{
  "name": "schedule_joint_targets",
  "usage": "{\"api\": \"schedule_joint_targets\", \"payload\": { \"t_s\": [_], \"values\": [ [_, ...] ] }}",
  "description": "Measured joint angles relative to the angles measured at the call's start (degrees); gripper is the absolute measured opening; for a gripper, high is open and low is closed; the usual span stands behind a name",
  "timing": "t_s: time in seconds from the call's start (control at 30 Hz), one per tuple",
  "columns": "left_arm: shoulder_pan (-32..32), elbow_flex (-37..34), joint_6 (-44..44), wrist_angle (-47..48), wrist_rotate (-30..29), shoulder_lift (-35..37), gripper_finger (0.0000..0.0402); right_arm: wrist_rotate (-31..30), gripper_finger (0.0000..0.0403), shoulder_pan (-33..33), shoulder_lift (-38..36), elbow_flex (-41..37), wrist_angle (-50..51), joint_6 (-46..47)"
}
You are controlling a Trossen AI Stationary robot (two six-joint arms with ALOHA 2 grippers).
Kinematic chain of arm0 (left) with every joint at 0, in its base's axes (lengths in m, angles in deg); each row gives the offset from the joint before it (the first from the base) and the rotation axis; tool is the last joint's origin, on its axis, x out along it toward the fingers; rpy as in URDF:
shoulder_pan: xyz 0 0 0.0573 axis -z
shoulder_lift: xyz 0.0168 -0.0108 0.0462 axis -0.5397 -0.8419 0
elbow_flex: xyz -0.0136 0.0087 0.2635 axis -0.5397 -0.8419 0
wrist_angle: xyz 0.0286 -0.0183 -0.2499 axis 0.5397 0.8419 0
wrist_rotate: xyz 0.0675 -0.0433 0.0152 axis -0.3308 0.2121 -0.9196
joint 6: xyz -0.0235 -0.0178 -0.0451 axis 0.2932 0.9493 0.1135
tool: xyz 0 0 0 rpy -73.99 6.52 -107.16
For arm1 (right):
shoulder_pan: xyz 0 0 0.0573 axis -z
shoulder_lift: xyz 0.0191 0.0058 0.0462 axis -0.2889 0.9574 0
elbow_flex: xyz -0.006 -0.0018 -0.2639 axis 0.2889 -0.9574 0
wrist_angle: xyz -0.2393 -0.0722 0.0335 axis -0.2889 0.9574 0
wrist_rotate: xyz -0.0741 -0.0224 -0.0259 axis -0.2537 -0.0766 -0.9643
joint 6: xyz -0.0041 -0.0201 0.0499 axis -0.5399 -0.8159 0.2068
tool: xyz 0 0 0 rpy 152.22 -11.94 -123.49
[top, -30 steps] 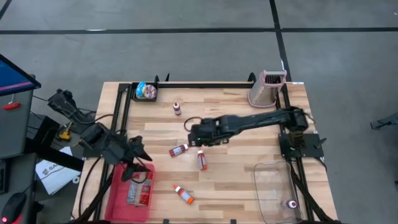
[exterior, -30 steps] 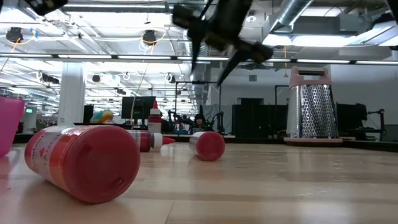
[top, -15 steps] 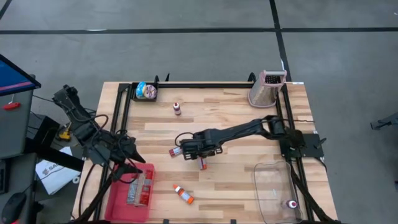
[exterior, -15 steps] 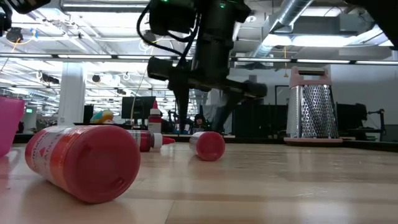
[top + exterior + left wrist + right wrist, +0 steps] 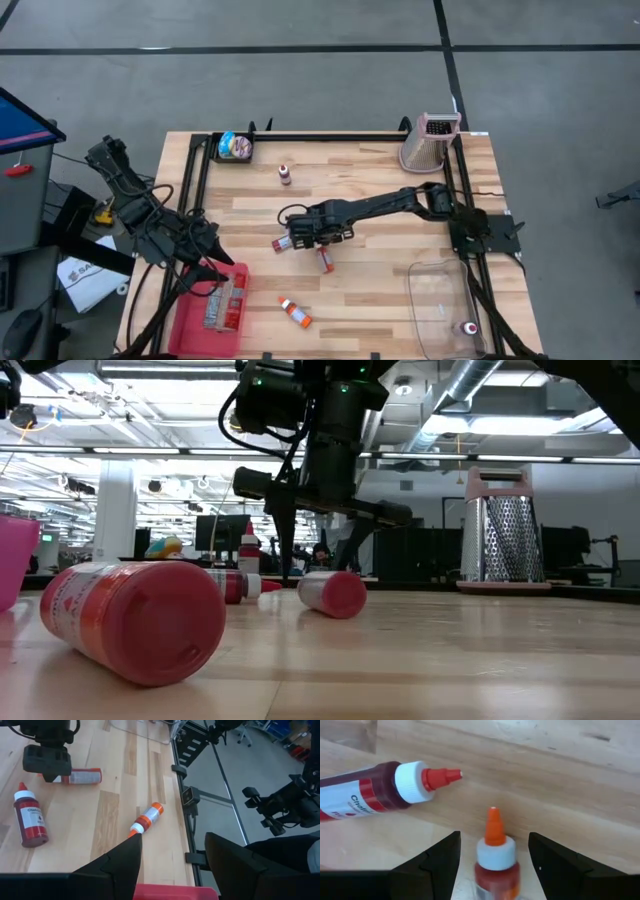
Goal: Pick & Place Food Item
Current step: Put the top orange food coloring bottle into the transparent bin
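My right gripper should next grab the orange-tipped bottle by its white cap (image 5: pixel 496 854) to place it in the clear tub.
Two small bottles lie on their sides at the middle of the wooden table. One has a white cap and an orange tip (image 5: pixel 495 862) (image 5: pixel 324 261). The other is dark red with a red tip (image 5: pixel 367 792) (image 5: pixel 287 242). My right gripper (image 5: pixel 493 837) (image 5: pixel 318 240) points down over the orange-tipped bottle. It is open, with one finger on each side of the bottle's tip end and clear of it. My left gripper (image 5: pixel 172 845) (image 5: pixel 213 258) hangs open above the far edge of the pink bin (image 5: pixel 195 320), holding nothing.
A third bottle with an orange cap (image 5: pixel 295 313) lies near the table's front edge. A small bottle (image 5: pixel 285 174) stands upright farther back. The pink bin holds packets. A clear tub (image 5: pixel 440 300) sits at the near right, a metal grater (image 5: pixel 430 142) at the far right and a black tray of colourful items (image 5: pixel 235 146) at the far left.
My right gripper has come down from high above the table and shifted toward the left edge, ending low over the two middle bottles with its fingers still apart. My left gripper has drawn back a little toward the table's left edge.
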Motion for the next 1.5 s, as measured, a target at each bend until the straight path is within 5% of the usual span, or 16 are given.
{"api": "schedule_joint_targets", "payload": {
  "t_s": [0.6,1.07,1.3,1.5],
  "values": [
    [-0.07,0.04,0.02,-0.62,-0.09,0.0,0.0214,0.82,0.0219,-0.76,2.03,-0.09,0.21,-2.85],
    [-0.07,0.04,0.24,-1.62,-0.64,0.0,0.0214,-0.08,0.0099,-1.07,1.54,-0.04,-0.01,-5.05],
    [-0.07,0.04,0.11,-2.28,-1.93,-0.01,0.0214,-10.62,0.0099,-4.92,-8.07,1.03,7.62,-3.22],
    [-0.07,0.07,-1.16,-2.5,-5.49,-0.02,0.0214,-25.21,0.0099,-18.37,-18.55,1.03,26.27,20.01]
  ]
}}
